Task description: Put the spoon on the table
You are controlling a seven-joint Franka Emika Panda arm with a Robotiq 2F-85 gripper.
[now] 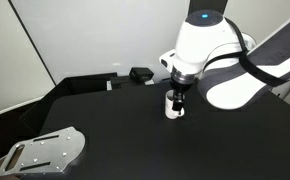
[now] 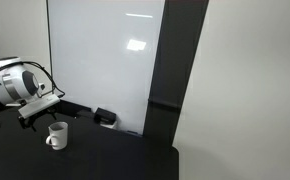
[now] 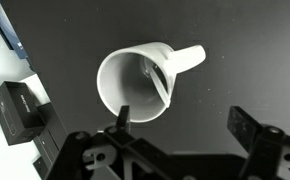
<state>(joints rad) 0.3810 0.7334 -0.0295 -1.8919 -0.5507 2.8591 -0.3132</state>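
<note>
The spoon (image 3: 157,78) has its handle end exposed near the mug's rim, so my gripper needs to pick it up there next. The spoon's bowl then stays free to clear the mug, so the spoon can go on the table.
The white mug (image 3: 135,80) stands upright on the black table (image 3: 225,90), its handle pointing right in the wrist view. The slender spoon (image 3: 157,78) leans inside the mug against its wall. My gripper (image 3: 180,118) is open and empty, directly above the mug; one finger overlaps the mug's rim, the other is over bare table. In an exterior view my gripper (image 1: 177,92) hangs just over the mug (image 1: 173,107). In an exterior view the mug (image 2: 57,135) stands below and right of my gripper (image 2: 35,113); the spoon is too small to see there.
A flat grey metal plate with slots (image 1: 45,152) lies at the table's near corner. A small black box (image 1: 140,74) sits at the table's far edge, also in the wrist view (image 3: 20,110). A whiteboard (image 2: 105,55) stands behind the table.
</note>
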